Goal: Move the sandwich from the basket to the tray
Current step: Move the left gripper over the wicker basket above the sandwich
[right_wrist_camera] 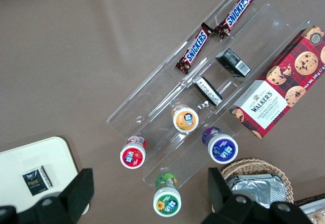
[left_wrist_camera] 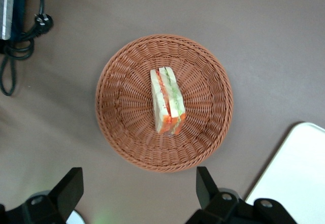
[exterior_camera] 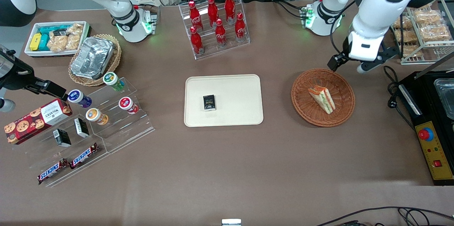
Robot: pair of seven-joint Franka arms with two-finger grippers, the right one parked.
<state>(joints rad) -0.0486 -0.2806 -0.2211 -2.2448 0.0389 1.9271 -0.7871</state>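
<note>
The sandwich's cut filling point(exterior_camera: 323, 98) point(left_wrist_camera: 166, 95) faces up between flat slices, so my left gripper will next grab the sandwich across its outer bread sides.
The sandwich point(exterior_camera: 322, 99) point(left_wrist_camera: 167, 101), a white wedge with orange and green layers, lies in the middle of the round reddish-brown basket point(exterior_camera: 341, 87) point(left_wrist_camera: 124, 107). My left gripper point(exterior_camera: 350, 65) point(left_wrist_camera: 137, 186) hangs open above the table just off the basket's rim, farther from the front camera than the basket. Nothing is between its fingers point(left_wrist_camera: 68, 184). The cream tray point(exterior_camera: 234, 89) point(left_wrist_camera: 299, 178) lies flat beside the basket, toward the parked arm's end, with a small black box point(exterior_camera: 209, 102) on it.
A clear rack of red cola bottles point(exterior_camera: 217, 23) stands farther back than the tray. A black machine with a red button point(exterior_camera: 425, 134), its cable and plug point(exterior_camera: 392, 103), and a wire rack of snacks point(exterior_camera: 424, 31) crowd the working arm's end.
</note>
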